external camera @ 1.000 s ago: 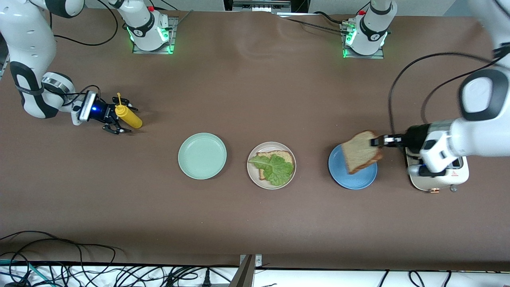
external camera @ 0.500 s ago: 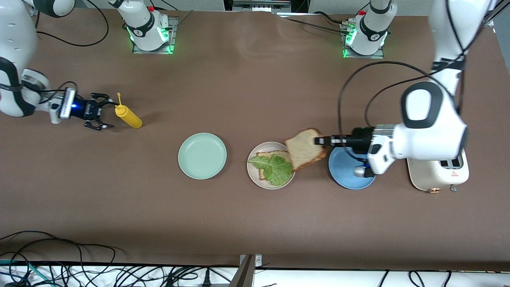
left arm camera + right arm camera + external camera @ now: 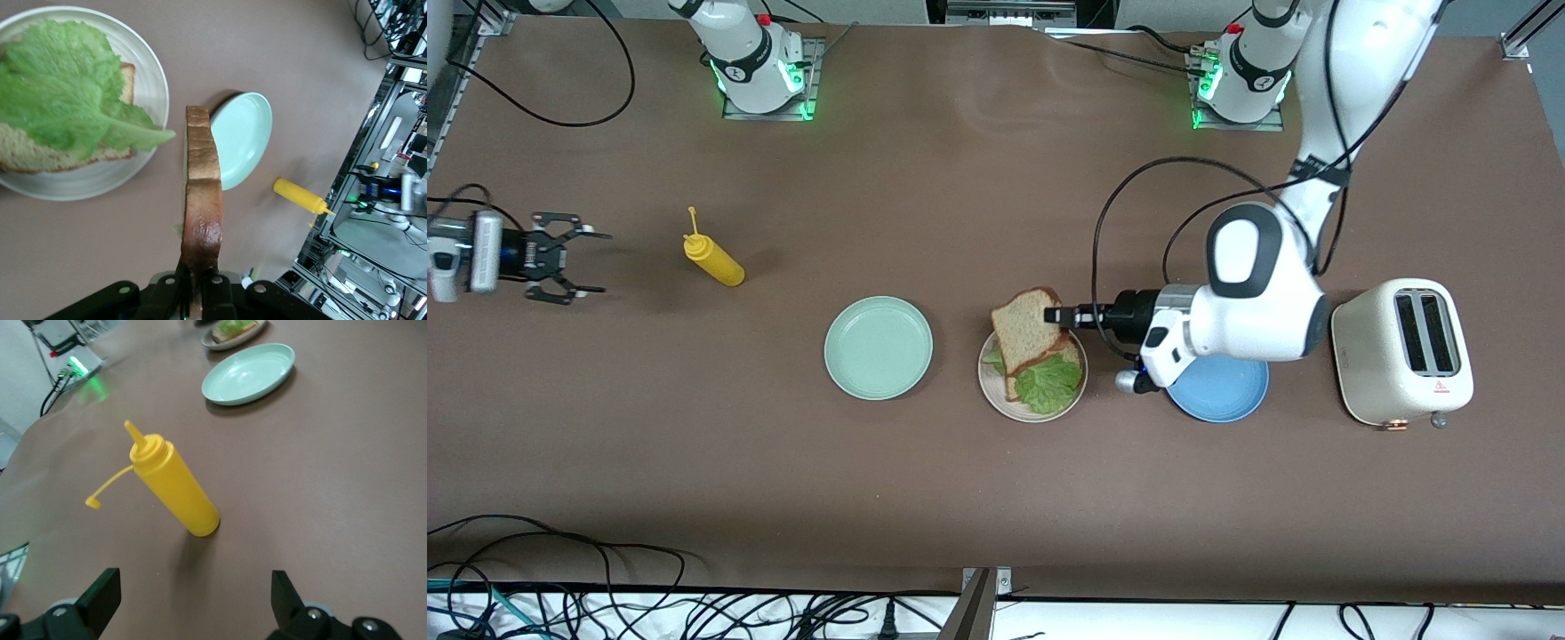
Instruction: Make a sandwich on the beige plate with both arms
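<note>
I need to lower the held bread slice (image 3: pixel 200 180) with my left gripper before it opens, because the slice hangs tilted above the lettuce leaf on the beige plate.
The beige plate (image 3: pixel 987 382) holds a brown bread slice (image 3: pixel 1012 388) with a green lettuce leaf (image 3: pixel 1049 382) on it; they also show in the left wrist view, plate (image 3: pixel 150 80), slice (image 3: pixel 40 155), leaf (image 3: pixel 60 80). My left gripper (image 3: pixel 1055 315) is shut on a second bread slice (image 3: pixel 1024 327), held tilted over the plate; in the left wrist view this slice (image 3: pixel 202 193) is seen edge-on in the gripper (image 3: pixel 198 293). My right gripper (image 3: pixel 591 263) is open and empty at the right arm's end of the table, apart from the mustard bottle (image 3: pixel 711 258).
A mint green plate (image 3: pixel 879 348) sits beside the beige plate toward the right arm's end. A blue plate (image 3: pixel 1227 398) lies partly under the left arm. A cream toaster (image 3: pixel 1403 362) stands at the left arm's end. The yellow bottle (image 3: pixel 175 488) stands before the right gripper (image 3: pixel 193 600).
My left gripper carried the bread slice from over the blue plate to over the beige plate. My right gripper drew back from the yellow bottle toward the table's end.
</note>
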